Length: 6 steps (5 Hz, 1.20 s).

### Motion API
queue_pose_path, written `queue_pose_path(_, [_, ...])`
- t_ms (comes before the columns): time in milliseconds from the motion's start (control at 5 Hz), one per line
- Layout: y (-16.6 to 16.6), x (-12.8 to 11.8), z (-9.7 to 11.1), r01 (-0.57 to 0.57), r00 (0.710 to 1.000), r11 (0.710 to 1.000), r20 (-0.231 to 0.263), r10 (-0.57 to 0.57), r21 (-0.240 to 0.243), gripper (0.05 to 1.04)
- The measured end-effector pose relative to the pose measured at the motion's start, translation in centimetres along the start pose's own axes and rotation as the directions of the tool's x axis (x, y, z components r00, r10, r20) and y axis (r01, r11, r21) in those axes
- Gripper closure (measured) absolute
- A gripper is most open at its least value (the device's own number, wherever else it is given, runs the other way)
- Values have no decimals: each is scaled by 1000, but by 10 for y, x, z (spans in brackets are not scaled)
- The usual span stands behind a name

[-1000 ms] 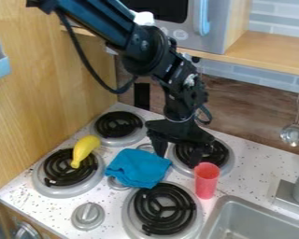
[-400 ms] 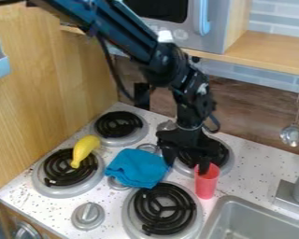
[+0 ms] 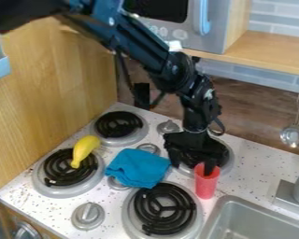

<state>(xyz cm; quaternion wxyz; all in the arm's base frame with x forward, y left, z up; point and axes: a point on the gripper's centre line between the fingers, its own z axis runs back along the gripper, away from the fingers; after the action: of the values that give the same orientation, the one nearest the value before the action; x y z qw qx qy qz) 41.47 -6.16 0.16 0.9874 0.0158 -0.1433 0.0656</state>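
Note:
Next, my gripper takes hold of the pink-red cup's rim, to move the cup over to the burner by the banana.
The black gripper hangs over the back right burner with its two fingers spread apart. Its right fingertip is at the mouth of the red cup, apparently just inside the rim; the left fingertip is by the right edge of the folded blue cloth. The cup stands upright on the white stove top between that burner and the sink. A yellow banana lies on the front left burner.
The front right burner is close below the cloth. A sink and a grey faucet base are at the lower right. A ladle hangs on the back wall, under a wooden shelf.
The gripper has moved right and down, bringing its right finger to the top of the red cup. Cup, cloth and banana stay where they were.

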Motion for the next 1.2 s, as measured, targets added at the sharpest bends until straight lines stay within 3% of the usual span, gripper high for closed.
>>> queue_pose_path(200, [-1, 4, -8, -3, 1000, 1000, -1, 3, 6, 137])
queue_pose_path(600, [2, 5, -13, -90, 996, 996, 12, 90, 20, 736])
queue_pose_path(800, [0, -2, -19, -147, 989, 989, 18, 147, -7, 912])
queue_pose_path(1000, [1, -5, -3, -174, 983, 984, 54, 175, -34, 986])
queue_pose_path(1200, [4, 1, 30, -178, 977, 982, 108, 184, -58, 991])
